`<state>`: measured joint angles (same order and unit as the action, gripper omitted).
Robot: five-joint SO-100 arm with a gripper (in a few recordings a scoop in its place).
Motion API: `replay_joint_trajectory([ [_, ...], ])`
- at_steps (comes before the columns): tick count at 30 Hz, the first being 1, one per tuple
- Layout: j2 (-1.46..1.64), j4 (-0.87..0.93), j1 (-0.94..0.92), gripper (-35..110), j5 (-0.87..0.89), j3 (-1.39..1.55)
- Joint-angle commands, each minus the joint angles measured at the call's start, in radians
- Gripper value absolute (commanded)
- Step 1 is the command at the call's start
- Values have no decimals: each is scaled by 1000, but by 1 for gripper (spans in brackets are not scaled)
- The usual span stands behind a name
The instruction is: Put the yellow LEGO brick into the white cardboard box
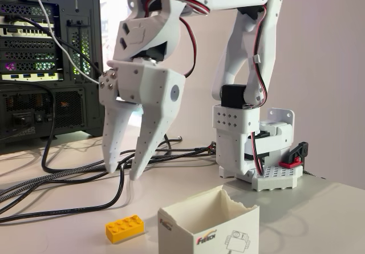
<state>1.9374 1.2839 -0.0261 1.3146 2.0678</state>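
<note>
My gripper grabs the brick by its sides next, to put the yellow LEGO brick [125, 228] into the white cardboard box [209, 224].
The yellow LEGO brick [125, 228] lies flat on the table near the front, just left of the white cardboard box [209, 224]. The box stands upright with its torn top rim open and a Feetech logo on its side. My white gripper [123, 170] hangs above the table, behind and above the brick, fingers pointing down. A narrow gap shows between the two fingertips and nothing is held between them. The brick and the gripper are apart.
The arm's white base [256, 151] is clamped at the right behind the box. Black and braided cables [74, 177] run across the table on the left. A black computer case [45, 60] stands at the back left.
</note>
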Motion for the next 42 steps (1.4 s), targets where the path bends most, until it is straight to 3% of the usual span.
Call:
replay_joint_trajectory([
  [1,3,18,-17,25,101,-101],
  [5,-31,8,-11,33,150,-91],
  [13,-101,-138,20,33,199,6],
  [42,-324,-152,98,22,354,-18],
])
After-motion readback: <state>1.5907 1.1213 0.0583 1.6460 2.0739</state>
